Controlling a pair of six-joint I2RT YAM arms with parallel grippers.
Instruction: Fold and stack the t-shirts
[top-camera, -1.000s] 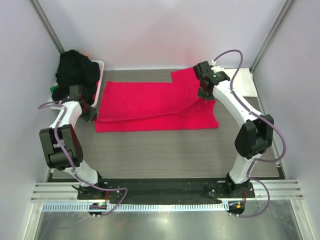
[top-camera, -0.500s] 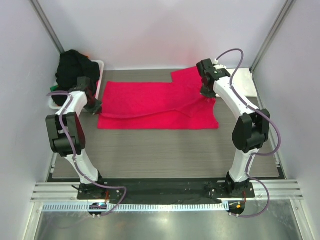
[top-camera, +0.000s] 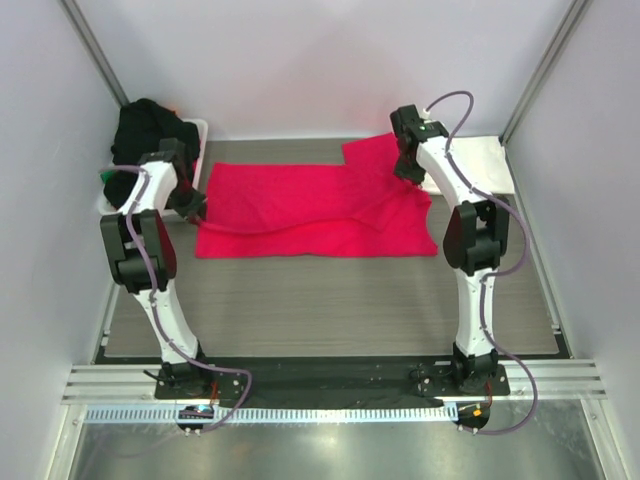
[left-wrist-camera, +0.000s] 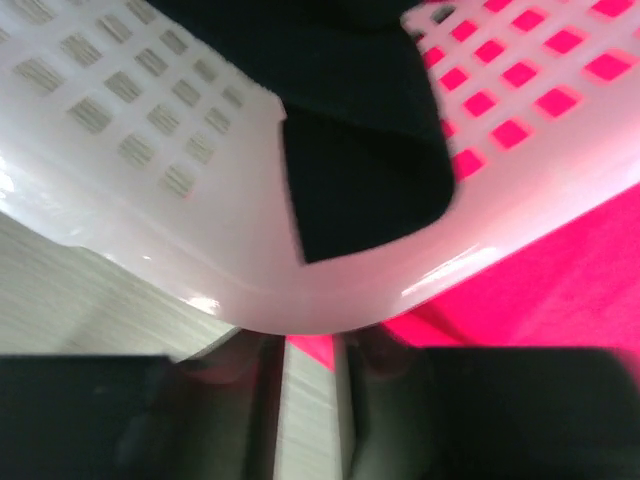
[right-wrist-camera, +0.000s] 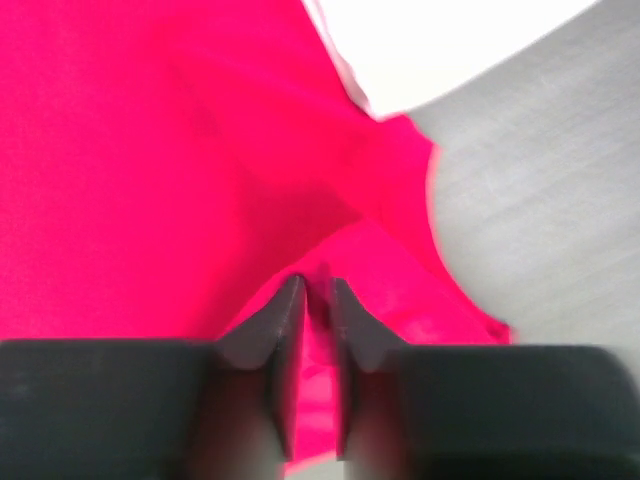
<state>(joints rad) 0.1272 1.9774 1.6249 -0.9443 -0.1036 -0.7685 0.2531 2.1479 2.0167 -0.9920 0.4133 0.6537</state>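
The right gripper should grab the front right corner of the red t-shirt (right-wrist-camera: 150, 150) next, opposite my left gripper, and bring it back toward my base to draw the folded t-shirt closer.
A bright pinkish-red t-shirt (top-camera: 300, 205) lies spread across the table, its front edge folded back over itself. My left gripper (top-camera: 192, 208) is at the shirt's left edge, right against the basket. In the left wrist view its jaws (left-wrist-camera: 310, 345) stand slightly apart, with table showing in the gap and a red corner at the tips. My right gripper (top-camera: 407, 172) sits on the shirt's right sleeve. Its jaws (right-wrist-camera: 316, 285) are a little apart, and a ridge of red cloth (right-wrist-camera: 150, 150) stands between them. A white folded t-shirt (top-camera: 485, 165) lies at the back right.
A white slotted basket (top-camera: 198, 130) stands at the back left, heaped with black t-shirts (top-camera: 150, 135); a bit of green (top-camera: 105, 178) shows at its side. In the left wrist view the basket wall (left-wrist-camera: 250, 260) fills the frame, black cloth (left-wrist-camera: 360, 150) hanging over it. Metal posts stand at the back corners.
Both grippers have moved toward the back, laying the shirt's folded edge down. Both sets of jaws have parted slightly from their earlier pinch on the cloth.
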